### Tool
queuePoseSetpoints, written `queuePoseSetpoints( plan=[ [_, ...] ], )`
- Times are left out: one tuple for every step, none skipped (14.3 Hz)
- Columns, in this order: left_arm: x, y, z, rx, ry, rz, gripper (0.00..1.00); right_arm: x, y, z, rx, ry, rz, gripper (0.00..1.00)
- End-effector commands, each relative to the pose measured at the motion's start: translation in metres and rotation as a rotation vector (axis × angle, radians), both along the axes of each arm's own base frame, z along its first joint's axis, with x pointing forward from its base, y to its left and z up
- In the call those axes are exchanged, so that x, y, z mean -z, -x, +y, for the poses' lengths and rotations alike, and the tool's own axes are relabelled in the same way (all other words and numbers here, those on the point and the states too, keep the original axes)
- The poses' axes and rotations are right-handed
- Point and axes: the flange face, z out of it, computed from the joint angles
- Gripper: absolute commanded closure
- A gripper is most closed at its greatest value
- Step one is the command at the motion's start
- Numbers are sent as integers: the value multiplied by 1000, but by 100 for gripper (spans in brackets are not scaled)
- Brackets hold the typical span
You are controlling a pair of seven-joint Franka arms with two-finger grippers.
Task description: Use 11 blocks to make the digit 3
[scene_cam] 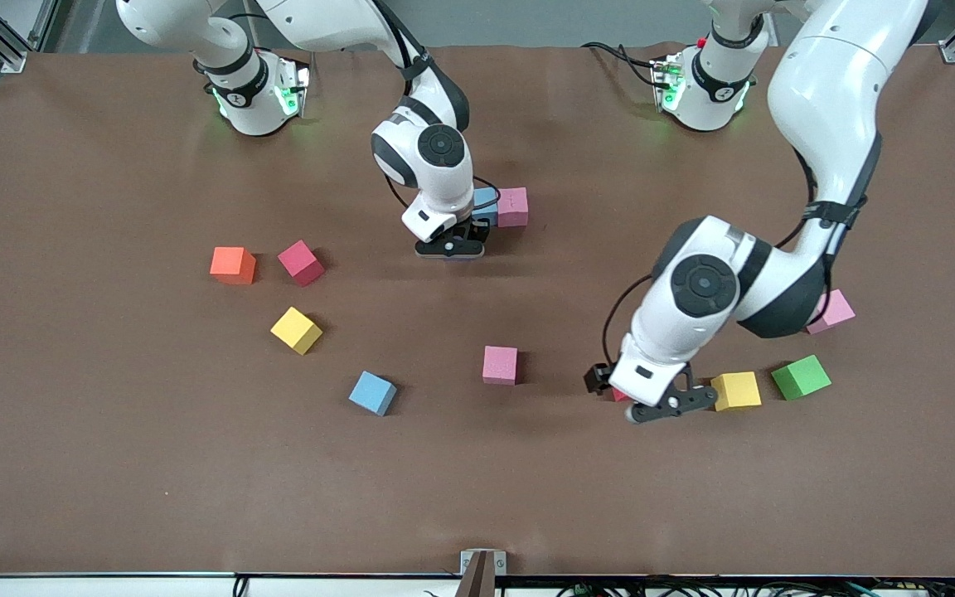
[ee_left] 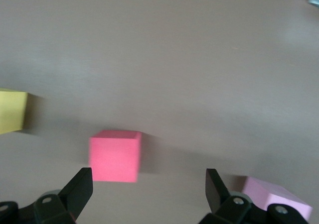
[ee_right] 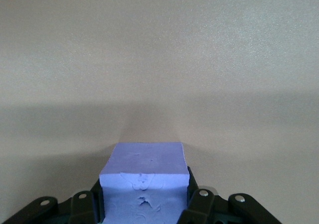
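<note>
The purple block's base meets its shadow on the tabletop under my right gripper, so the block would stand and it is now time to open.
My right gripper (scene_cam: 453, 246) (ee_right: 144, 204) is low over the table's middle, shut on a purple block (ee_right: 143, 167). Beside it a light blue block (scene_cam: 487, 201) and a pink block (scene_cam: 513, 206) stand touching. No digit 3 figure is in view. My left gripper (scene_cam: 666, 404) (ee_left: 148, 191) hangs open toward the left arm's end, well above a red block (scene_cam: 619, 395) (ee_left: 114, 156) that lies off its jaws' middle, toward one finger (ee_left: 79, 188). A yellow block (scene_cam: 736, 390) (ee_left: 11, 111) and a green block (scene_cam: 801, 377) lie beside it.
Loose on the table lie an orange cube (scene_cam: 233, 265), a red block (scene_cam: 301, 262), a yellow block (scene_cam: 296, 330), a light blue block (scene_cam: 373, 393) and a pink block (scene_cam: 500, 365). Another pink block (scene_cam: 834, 311) is half hidden by the left arm.
</note>
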Motion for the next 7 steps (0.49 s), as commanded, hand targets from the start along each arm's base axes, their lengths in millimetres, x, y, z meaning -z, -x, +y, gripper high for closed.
queuePoseSetpoints(
  plan=[
    [0, -5, 13, 2, -7, 21, 0, 1, 17, -2, -7, 11, 13, 96],
    [12, -6, 16, 12, -11, 38, 0, 1, 17, -2, -12, 11, 13, 96],
    [21, -9, 26, 15, -11, 52, 0, 1, 17, -2, -15, 11, 13, 96],
    [32, -11, 31, 16, -9, 69, 0, 1, 17, -3, -16, 12, 14, 96],
    [33, -12, 33, 15, -6, 72, 1, 2, 18, -3, -16, 15, 16, 96],
    [33, -13, 36, 18, -7, 72, 1, 2, 19, -4, -16, 19, 20, 96],
    [35, -13, 39, 16, -7, 76, 1, 2, 19, -5, -19, 20, 21, 96]
  ],
)
